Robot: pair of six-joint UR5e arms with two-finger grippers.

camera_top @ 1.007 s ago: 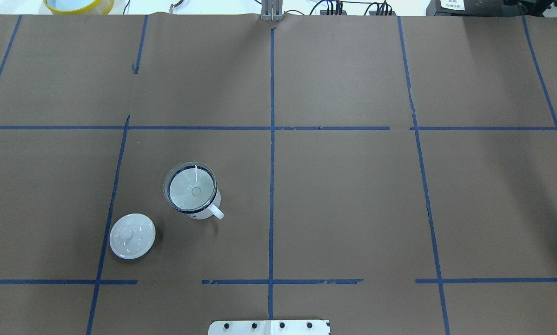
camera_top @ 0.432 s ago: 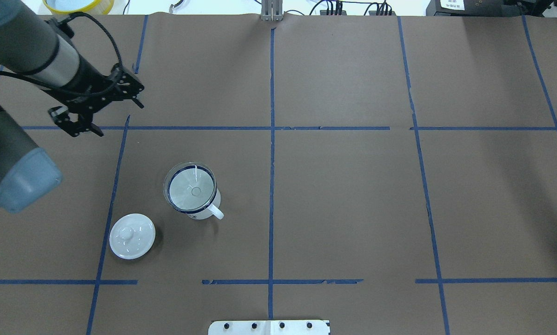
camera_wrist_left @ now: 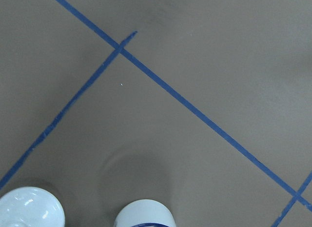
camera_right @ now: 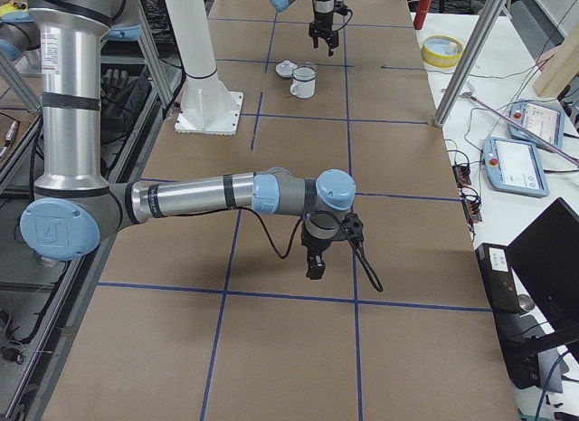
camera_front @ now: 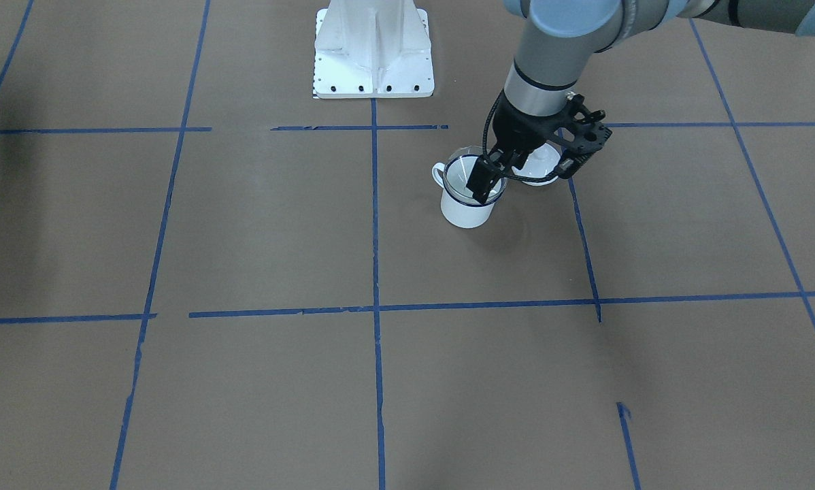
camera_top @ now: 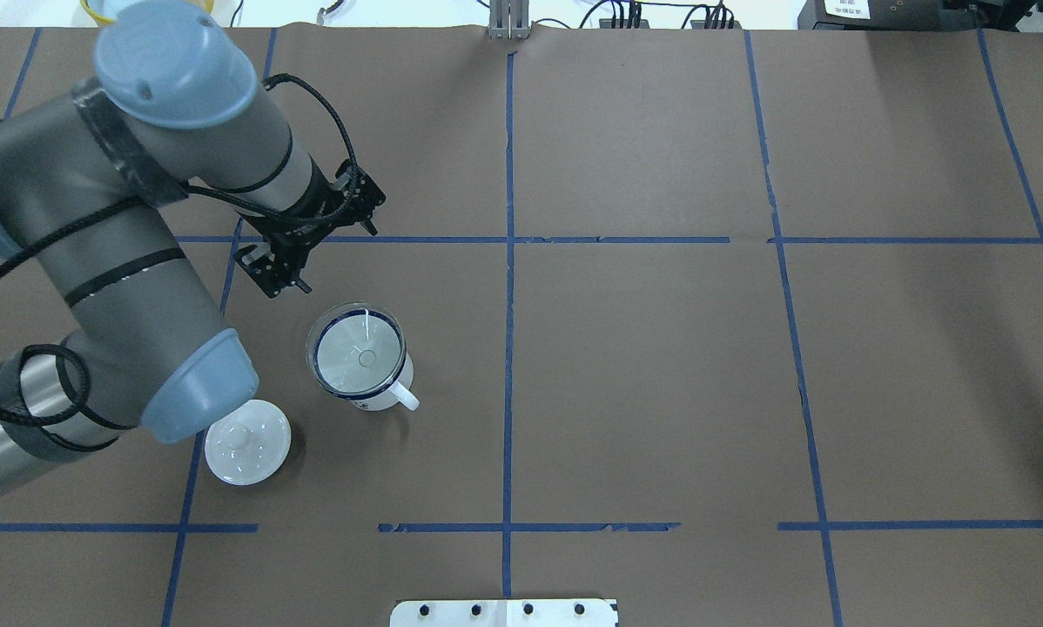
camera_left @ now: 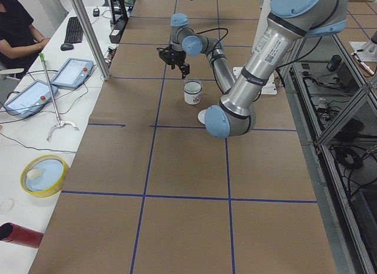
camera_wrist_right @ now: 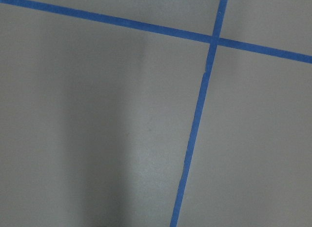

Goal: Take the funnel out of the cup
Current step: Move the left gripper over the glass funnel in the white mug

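My left gripper should next take hold of the funnel by its clear rim [camera_front: 465, 150] standing above the cup, since the funnel's spout sits down inside the white cup [camera_front: 465, 212].
The white enamel cup [camera_top: 380, 394] with a dark blue rim stands upright on the left half of the table, handle to the right. The clear funnel [camera_top: 356, 355] sits in its mouth. Both show in the front view, cup [camera_front: 465, 212] and funnel [camera_front: 460, 178]. My left gripper [camera_top: 315, 242] is open and empty. It hangs above the table just beyond the cup, clear of the funnel; in the front view [camera_front: 526, 173] one finger overlaps the cup's rim. The left wrist view shows part of the cup's white side and a sliver of its rim. My right gripper [camera_right: 315, 261] shows only in the exterior right view, far from the cup; I cannot tell whether it is open.
A white round knobbed lid [camera_top: 247, 442] lies on the table left of the cup and nearer the robot, next to my left arm's elbow [camera_top: 195, 383]. It also shows in the left wrist view [camera_wrist_left: 29, 207]. Blue tape lines cross the brown table cover [camera_top: 661, 366]. The robot's base plate [camera_top: 504, 612] is at the near edge.
My left arm came into view from the left and swung right, bringing the open gripper close to the cup. Cup, funnel and lid have not moved.
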